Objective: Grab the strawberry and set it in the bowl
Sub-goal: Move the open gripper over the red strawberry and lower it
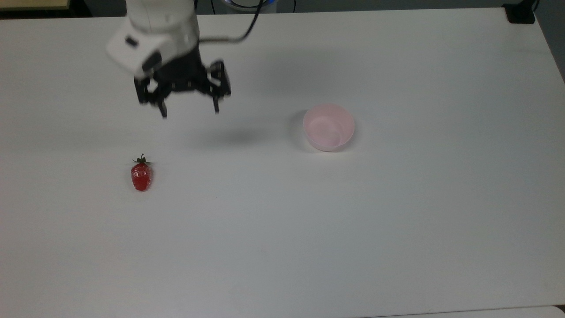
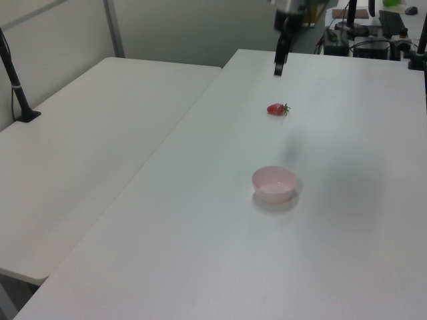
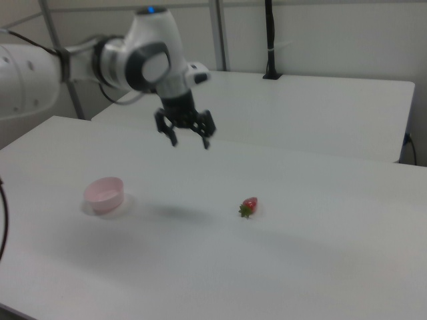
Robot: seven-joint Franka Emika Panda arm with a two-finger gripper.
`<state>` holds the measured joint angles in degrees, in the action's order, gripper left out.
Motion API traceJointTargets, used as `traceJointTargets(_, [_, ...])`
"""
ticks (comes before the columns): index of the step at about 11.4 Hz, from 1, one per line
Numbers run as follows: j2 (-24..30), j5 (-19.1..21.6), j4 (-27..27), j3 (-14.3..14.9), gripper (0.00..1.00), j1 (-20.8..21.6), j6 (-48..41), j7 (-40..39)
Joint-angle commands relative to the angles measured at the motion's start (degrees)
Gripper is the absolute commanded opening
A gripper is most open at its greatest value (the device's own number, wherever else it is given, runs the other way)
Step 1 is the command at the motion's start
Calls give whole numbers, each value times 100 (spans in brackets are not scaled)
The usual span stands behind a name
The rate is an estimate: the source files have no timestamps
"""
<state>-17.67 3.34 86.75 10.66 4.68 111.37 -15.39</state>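
My gripper will take hold of the strawberry by its red body [image 2: 274, 109]. Then it will put the strawberry in the bowl [image 2: 273, 184].
The red strawberry [image 1: 141, 176] with its dark green cap lies on the white table [image 1: 282, 229] toward the top view's left; I also see the strawberry [image 2: 275, 109] in the left view and the strawberry [image 3: 249, 206] in the right view. The pale pink bowl [image 1: 329, 126] stands empty to the right of centre; the bowl [image 2: 273, 184] and the bowl [image 3: 104, 194] look the same from the sides. My gripper [image 1: 190, 110] hangs open high above the table, between strawberry and bowl, nothing between its fingers. The gripper [image 3: 190, 141] is well clear of both.
A second white table [image 2: 87, 153] adjoins at the left view's left, with a black post [image 2: 17, 83] clamped on it. The same black post [image 3: 269, 40] stands at the back of the right view. Cables and equipment [image 2: 373, 30] sit beyond the far table edge.
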Motion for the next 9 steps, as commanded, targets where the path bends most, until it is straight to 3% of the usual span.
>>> traceJointTargets(1, [-762, -175, -27, 190, 100, -239, 1277, -278])
traceJointTargets(3, [-1219, -167, -26, 339, 100, -363, 1737, -806])
traceJointTargets(6, [-1914, -175, -35, 542, 100, -345, 2265, -860])
traceJointTargets(9, [-2319, -175, -44, 542, 87, -301, 2678, -816])
